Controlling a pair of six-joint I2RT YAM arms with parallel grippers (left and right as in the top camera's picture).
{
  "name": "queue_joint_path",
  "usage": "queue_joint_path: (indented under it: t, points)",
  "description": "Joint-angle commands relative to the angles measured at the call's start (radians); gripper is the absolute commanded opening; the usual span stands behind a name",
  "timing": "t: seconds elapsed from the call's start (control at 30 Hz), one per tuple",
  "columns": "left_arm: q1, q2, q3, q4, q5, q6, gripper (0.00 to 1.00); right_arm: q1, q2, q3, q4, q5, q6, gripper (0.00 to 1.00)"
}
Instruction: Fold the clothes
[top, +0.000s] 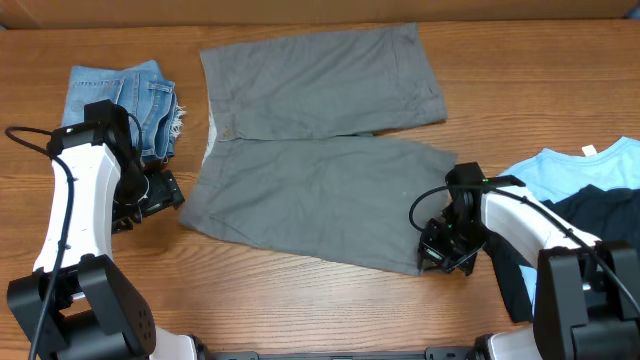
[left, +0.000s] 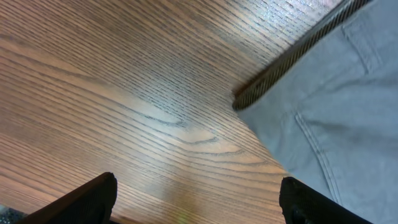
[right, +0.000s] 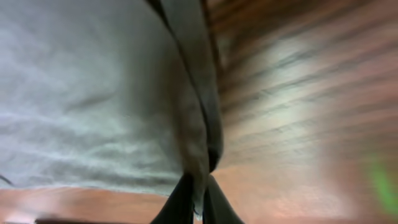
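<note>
I will next grab the grey shorts (top: 320, 190) with my left gripper by the waistband's near corner (top: 188, 219). Then both grippers can fold the near leg over.
The grey shorts (top: 320, 190) lie spread flat in the middle of the table, waistband to the left and both legs pointing right. My left gripper (top: 160, 195) is open and empty over bare wood, just left of the waistband's near corner; that corner shows in the left wrist view (left: 336, 112), between and beyond my open fingers (left: 199, 205). My right gripper (top: 440, 250) is at the near leg's hem corner. In the right wrist view its fingers (right: 194, 202) are pinched shut on the folded hem edge of the shorts (right: 81, 93).
Faded blue denim shorts (top: 125, 100) lie at the far left, behind my left arm. A light-blue T-shirt (top: 590, 170) and a black garment (top: 600, 215) lie at the right edge, beside my right arm.
</note>
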Motion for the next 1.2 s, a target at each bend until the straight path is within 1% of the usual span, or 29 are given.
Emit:
queue_joint_path:
  t: [0.0, 0.13, 0.23, 0.4, 0.5, 0.57, 0.63, 0.73, 0.8, 0.9, 1.0, 1.03, 1.1, 1.17]
  points:
    - [0.003, -0.001, -0.019, -0.005, 0.040, 0.008, 0.86, -0.002, -0.049, 0.092, -0.051, 0.096, -0.021, 0.04]
    - [0.003, -0.001, -0.058, -0.005, 0.126, 0.008, 0.84, -0.004, -0.093, 0.129, -0.070, 0.105, -0.021, 0.04]
    - [0.003, -0.001, -0.130, 0.035, 0.183, 0.009, 0.84, -0.004, -0.107, 0.130, -0.071, 0.105, -0.021, 0.04]
    - [-0.005, -0.001, -0.297, 0.185, 0.295, 0.016, 0.83, -0.004, -0.107, 0.130, -0.075, 0.105, -0.021, 0.04]
    - [-0.014, -0.001, -0.391, 0.322, 0.370, 0.015, 0.77, -0.004, -0.107, 0.130, -0.072, 0.105, -0.021, 0.04]
    - [-0.017, -0.001, -0.431, 0.397, 0.384, 0.004, 0.74, -0.004, -0.107, 0.130, -0.070, 0.105, -0.021, 0.04]
    - [-0.017, -0.001, -0.460, 0.457, 0.389, -0.003, 0.74, -0.004, -0.107, 0.130, -0.067, 0.105, -0.021, 0.04]
    - [-0.017, -0.001, -0.480, 0.509, 0.393, -0.003, 0.73, -0.004, -0.107, 0.130, -0.057, 0.105, -0.021, 0.04]
    - [-0.017, -0.001, -0.485, 0.532, 0.392, -0.004, 0.71, -0.004, -0.107, 0.130, -0.045, 0.105, -0.021, 0.04]
    - [-0.017, -0.001, -0.491, 0.559, 0.391, -0.016, 0.65, -0.004, -0.107, 0.130, -0.031, 0.105, -0.021, 0.04]
    - [-0.017, -0.001, -0.494, 0.551, 0.391, -0.022, 0.48, -0.004, -0.107, 0.130, -0.023, 0.105, -0.021, 0.04]
    - [-0.017, -0.001, -0.495, 0.543, 0.391, -0.022, 0.39, -0.004, -0.107, 0.130, -0.021, 0.105, -0.021, 0.04]
    - [-0.017, -0.001, -0.495, 0.520, 0.390, -0.022, 0.25, -0.004, -0.107, 0.130, -0.016, 0.105, -0.021, 0.04]
    - [-0.015, -0.001, -0.495, 0.503, 0.381, -0.022, 0.18, -0.004, -0.107, 0.130, -0.008, 0.106, -0.021, 0.04]
